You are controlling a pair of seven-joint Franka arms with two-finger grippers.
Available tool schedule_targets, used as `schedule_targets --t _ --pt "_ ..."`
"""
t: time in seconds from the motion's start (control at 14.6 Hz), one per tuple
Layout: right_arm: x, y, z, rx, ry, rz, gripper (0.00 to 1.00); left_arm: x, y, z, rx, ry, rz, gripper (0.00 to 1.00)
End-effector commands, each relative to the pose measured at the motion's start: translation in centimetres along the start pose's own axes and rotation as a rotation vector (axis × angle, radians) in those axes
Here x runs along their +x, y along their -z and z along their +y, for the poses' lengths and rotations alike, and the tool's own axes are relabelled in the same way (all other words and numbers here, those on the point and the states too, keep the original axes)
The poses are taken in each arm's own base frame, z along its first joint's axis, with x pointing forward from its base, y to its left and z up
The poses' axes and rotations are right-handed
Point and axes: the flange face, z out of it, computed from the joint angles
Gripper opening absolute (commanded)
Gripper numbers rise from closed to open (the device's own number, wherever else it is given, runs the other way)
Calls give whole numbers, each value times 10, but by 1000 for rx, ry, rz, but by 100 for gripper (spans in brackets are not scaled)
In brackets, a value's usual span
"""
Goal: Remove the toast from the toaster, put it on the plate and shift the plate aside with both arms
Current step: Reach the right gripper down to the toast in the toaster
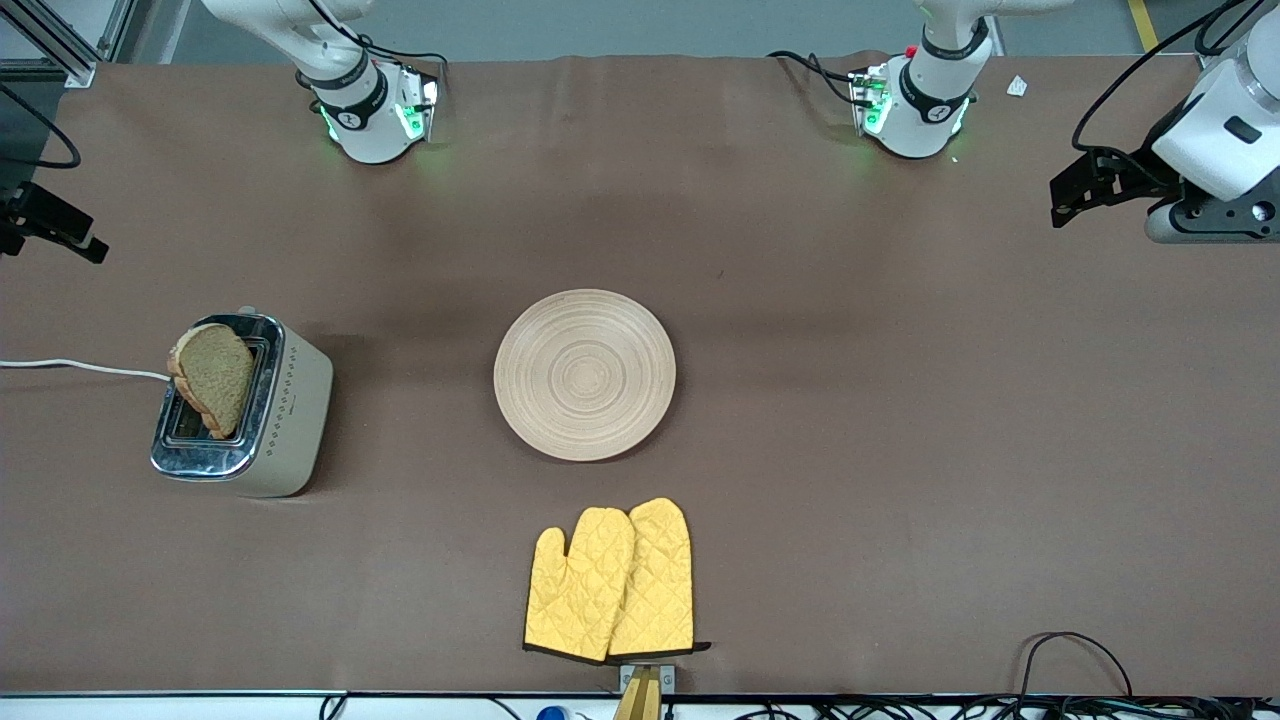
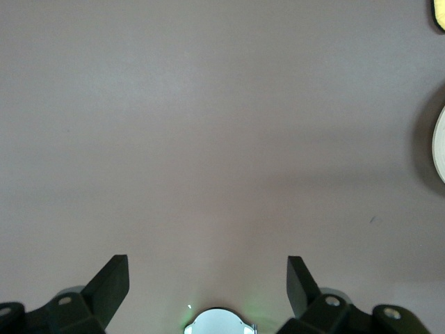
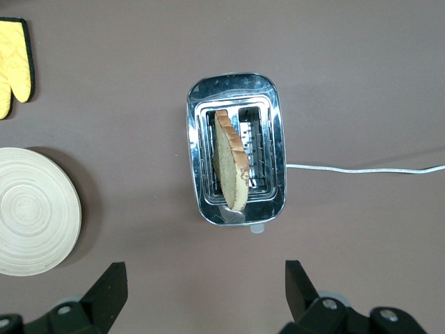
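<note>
My right gripper takes hold of the toast by its raised top crust (image 1: 187,356) next, since the toast's lower end sits in the narrow toaster slot.
The toast (image 1: 215,378) stands up out of a slot of a cream and chrome toaster (image 1: 290,410) toward the right arm's end of the table. It also shows in the right wrist view (image 3: 229,163). The plate (image 1: 585,375) lies bare mid-table; it also shows in the right wrist view (image 3: 31,212), and its rim shows in the left wrist view (image 2: 439,146). My right gripper (image 3: 206,275) is open and empty, high above the table beside the toaster. My left gripper (image 2: 208,268) is open and empty, raised over bare table at the left arm's end (image 1: 1075,195).
Two yellow oven mitts (image 1: 610,585) lie nearer to the front camera than the plate. A white cord (image 1: 80,367) runs from the toaster off the table's end. Brown cloth covers the table, and cables lie along its front edge.
</note>
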Motion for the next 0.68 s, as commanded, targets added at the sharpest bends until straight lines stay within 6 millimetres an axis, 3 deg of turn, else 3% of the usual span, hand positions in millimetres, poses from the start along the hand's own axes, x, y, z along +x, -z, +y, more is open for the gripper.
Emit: schedule_targets --t 0.0,0.34,0.48,0.62 --pt "-4 0 -1 1 -15 7 100 3 4 1 -16 -13 6 100" --pt "-1 -4 1 -1 -20 6 100 3 12 -1 -18 -11 22 100" --pt "9 -18 5 -4 -27 -9 100 3 11 -2 -17 -7 21 100" --pt "25 -46 5 -8 -32 -20 100 3 11 -2 -17 -7 21 100"
